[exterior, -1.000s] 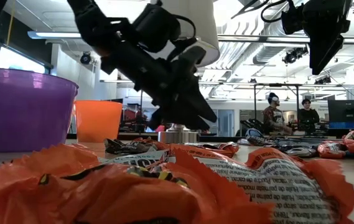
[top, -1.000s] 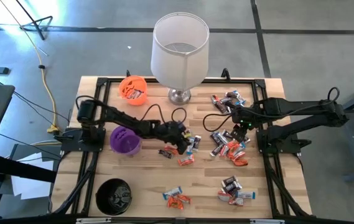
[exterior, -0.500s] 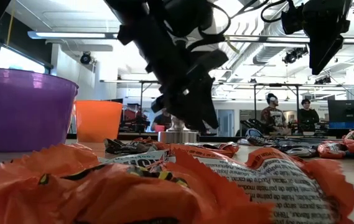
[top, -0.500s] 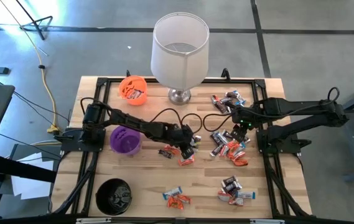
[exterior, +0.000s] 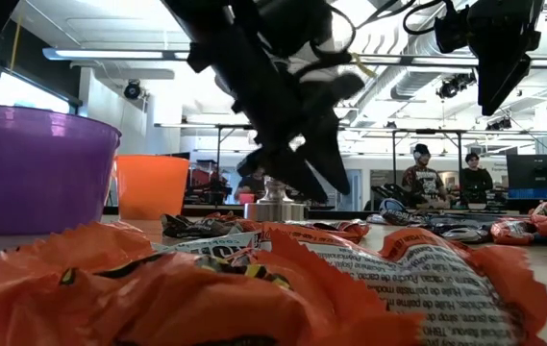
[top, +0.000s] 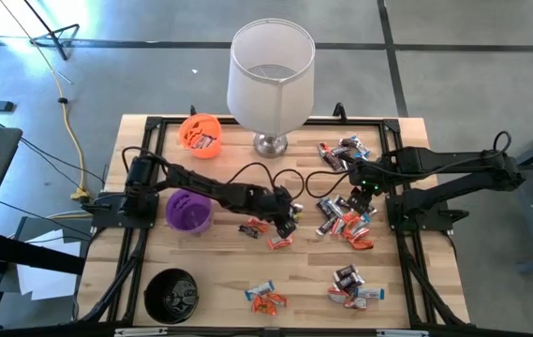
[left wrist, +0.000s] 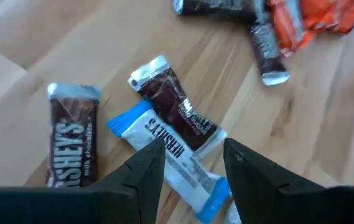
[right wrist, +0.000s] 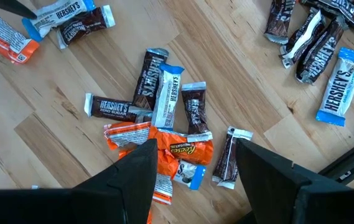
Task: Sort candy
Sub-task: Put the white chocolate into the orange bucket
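The fingers of my left gripper are still above the top of the white-blue candy, so the gripper isn't ready to close and needs to lower first.
Wrapped candy lies in loose groups on the wooden table (top: pixel 219 271): a big pile (top: pixel 346 220) at the right, some (top: pixel 341 152) at the far right, and smaller groups (top: pixel 264 300) near the front. My left gripper (left wrist: pixel 192 165) hovers open over a white-blue candy (left wrist: pixel 170 152) that lies flat beside two dark brown ones (left wrist: pixel 175 106); its fingers stand on either side without touching. My right gripper (right wrist: pixel 192 168) hangs open, high above the big pile (right wrist: pixel 164 118).
An orange cup (top: pixel 200 133) stands at the far left, a purple cup (top: pixel 188 210) at the left beside my left arm, and a black cup (top: pixel 172 295) at the near left. A tall white table lamp (top: pixel 271 80) stands at the far middle. Bare wood lies between the groups.
My left gripper has reached toward the table's right edge, away from the purple cup, and tipped more steeply down over the candy in the middle. In the low view its fingers stand wider apart than a second ago. No candy has moved.
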Motion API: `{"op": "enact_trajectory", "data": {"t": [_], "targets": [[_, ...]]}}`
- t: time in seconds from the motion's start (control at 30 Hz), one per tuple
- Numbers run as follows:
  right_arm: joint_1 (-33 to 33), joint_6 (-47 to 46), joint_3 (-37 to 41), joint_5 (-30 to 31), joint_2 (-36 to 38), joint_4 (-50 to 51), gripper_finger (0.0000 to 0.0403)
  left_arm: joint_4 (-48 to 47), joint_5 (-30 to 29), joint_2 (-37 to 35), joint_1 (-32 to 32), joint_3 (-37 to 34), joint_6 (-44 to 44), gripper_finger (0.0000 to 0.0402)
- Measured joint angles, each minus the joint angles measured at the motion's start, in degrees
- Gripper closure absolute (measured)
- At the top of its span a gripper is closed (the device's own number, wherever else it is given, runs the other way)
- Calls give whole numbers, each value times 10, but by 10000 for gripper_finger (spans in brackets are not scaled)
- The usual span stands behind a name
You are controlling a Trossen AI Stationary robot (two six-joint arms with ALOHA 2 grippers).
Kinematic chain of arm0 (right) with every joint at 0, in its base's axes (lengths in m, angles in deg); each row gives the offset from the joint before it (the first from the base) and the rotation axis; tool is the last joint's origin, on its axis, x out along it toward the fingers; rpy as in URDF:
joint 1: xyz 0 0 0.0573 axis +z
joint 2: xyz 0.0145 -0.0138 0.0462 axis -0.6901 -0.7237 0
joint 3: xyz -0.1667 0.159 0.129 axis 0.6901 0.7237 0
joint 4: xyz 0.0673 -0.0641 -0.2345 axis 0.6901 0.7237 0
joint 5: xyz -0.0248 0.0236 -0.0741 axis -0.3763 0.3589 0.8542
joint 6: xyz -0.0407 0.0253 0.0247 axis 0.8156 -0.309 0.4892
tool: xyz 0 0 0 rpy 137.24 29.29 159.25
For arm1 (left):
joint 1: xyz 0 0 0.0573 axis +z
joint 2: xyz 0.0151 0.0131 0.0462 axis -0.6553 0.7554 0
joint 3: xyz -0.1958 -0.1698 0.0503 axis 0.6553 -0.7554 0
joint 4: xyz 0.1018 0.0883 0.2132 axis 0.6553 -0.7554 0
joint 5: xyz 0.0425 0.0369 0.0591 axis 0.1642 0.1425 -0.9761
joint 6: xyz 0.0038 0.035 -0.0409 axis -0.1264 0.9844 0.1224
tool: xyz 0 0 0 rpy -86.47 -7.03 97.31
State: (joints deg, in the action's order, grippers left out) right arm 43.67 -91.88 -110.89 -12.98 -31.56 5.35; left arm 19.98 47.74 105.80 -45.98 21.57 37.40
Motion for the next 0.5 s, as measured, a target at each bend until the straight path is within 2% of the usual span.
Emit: {"op": "enact_trajectory", "data": {"t": [0.23, 0.5], "targets": [[0, 0, 0, 0, 0, 0, 192, 27, 25, 37, 0, 1, -23, 249], [0, 0, 0, 0, 0, -1, 192, 0, -9, 38, 0, 0, -23, 249]]}}
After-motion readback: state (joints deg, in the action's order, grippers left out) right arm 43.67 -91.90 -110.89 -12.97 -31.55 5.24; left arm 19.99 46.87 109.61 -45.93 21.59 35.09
